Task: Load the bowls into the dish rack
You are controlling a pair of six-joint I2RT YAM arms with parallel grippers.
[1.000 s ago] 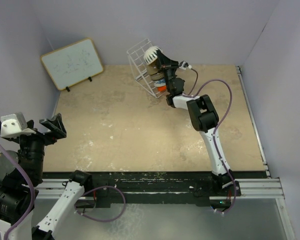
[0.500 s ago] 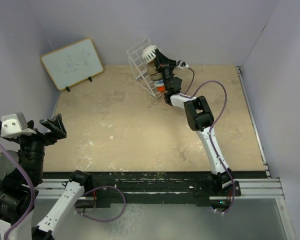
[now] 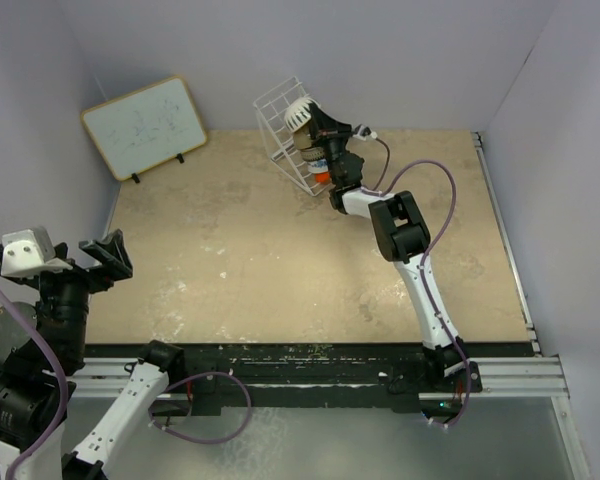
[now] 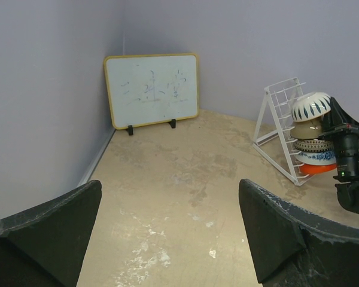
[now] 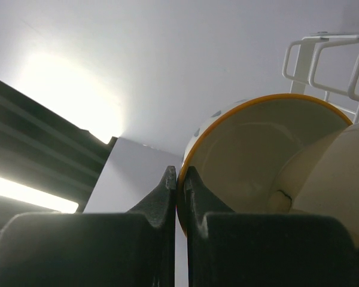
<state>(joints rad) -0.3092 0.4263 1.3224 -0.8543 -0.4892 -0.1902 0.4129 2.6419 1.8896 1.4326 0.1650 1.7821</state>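
The blue-and-white bowl is at the top of the stack and would settle there, open inside over the pale bowl. My right gripper should open.
The white wire dish rack (image 3: 273,118) stands tilted at the far middle of the table; it also shows in the left wrist view (image 4: 279,101). Several bowls are stacked in it on edge, with an orange-red bowl (image 4: 318,168) lowest. My right gripper (image 3: 318,122) is shut on the rim of the blue-and-white patterned bowl (image 3: 298,110) and holds it at the top of the stack. In the right wrist view the fingers (image 5: 167,191) pinch its orange-edged rim, and its pale inside (image 5: 257,149) faces the camera. My left gripper (image 3: 95,255) is open and empty, high at the near left.
A wood-framed whiteboard (image 3: 145,125) leans against the wall at the far left. The purple walls close in the table on the left, back and right. A pale rounded bowl (image 5: 341,185) lies close beside the held bowl in the right wrist view.
My right gripper has carried the patterned bowl a little down and to the left, closer against the rack. The left arm has not moved.
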